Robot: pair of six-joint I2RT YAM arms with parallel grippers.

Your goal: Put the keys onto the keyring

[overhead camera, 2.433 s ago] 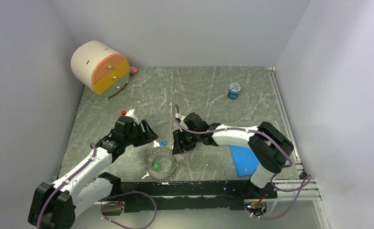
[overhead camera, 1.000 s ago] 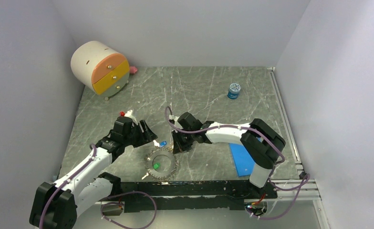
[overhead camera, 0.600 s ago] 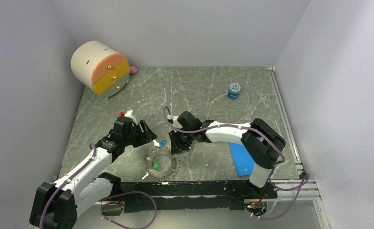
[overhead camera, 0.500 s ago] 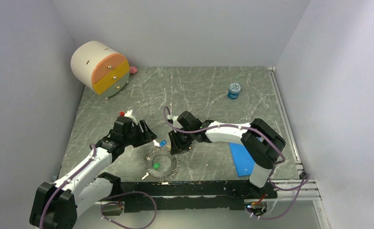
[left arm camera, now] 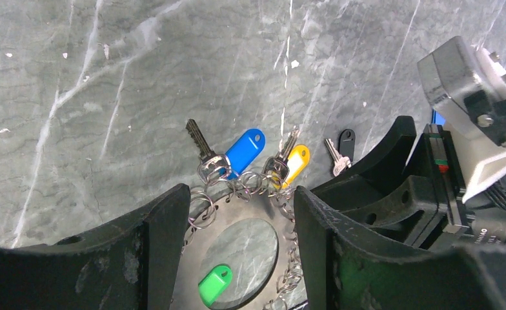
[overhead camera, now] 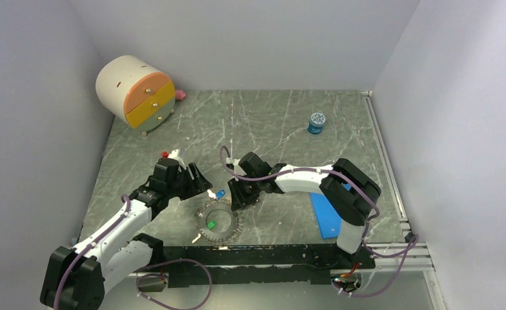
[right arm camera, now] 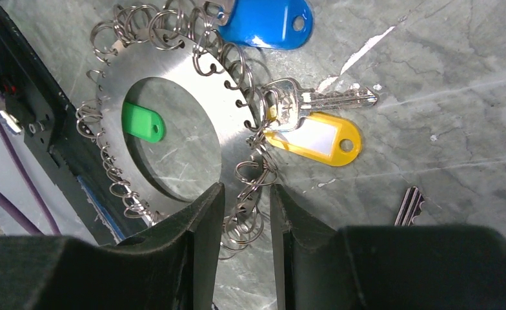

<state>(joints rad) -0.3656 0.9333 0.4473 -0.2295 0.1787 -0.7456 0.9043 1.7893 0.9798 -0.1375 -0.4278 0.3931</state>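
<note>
The right gripper's fingers reach past the keyring's rim loops, with the loops between them. The right gripper needs to close on the loops, as closing now would hold them.
The keyring (overhead camera: 224, 227) lies flat near the table's front, a silvery hoop edged with small wire loops (right arm camera: 192, 84). A green-tagged key (right arm camera: 144, 123) rests in its central hole. A blue-tagged key (left arm camera: 241, 152) and a yellow-tagged key (right arm camera: 315, 139) lie at its far rim, caught in the loops. A black-tagged key (left arm camera: 344, 142) lies apart on the table. My left gripper (left arm camera: 239, 194) stands open over the hoop's far edge, holding nothing. My right gripper (right arm camera: 245, 194) is open, with a few rim loops loose between its fingers.
A round cream cabinet with orange and yellow drawers (overhead camera: 136, 92) stands at the back left, with a small pink thing (overhead camera: 181, 95) beside it. A small blue jar (overhead camera: 316, 122) sits at the back right. A blue card (overhead camera: 331, 216) lies under the right arm. Walls enclose three sides.
My right gripper has closed partway and shifted slightly left toward the hoop's rim. The left arm and the keys have not moved.
</note>
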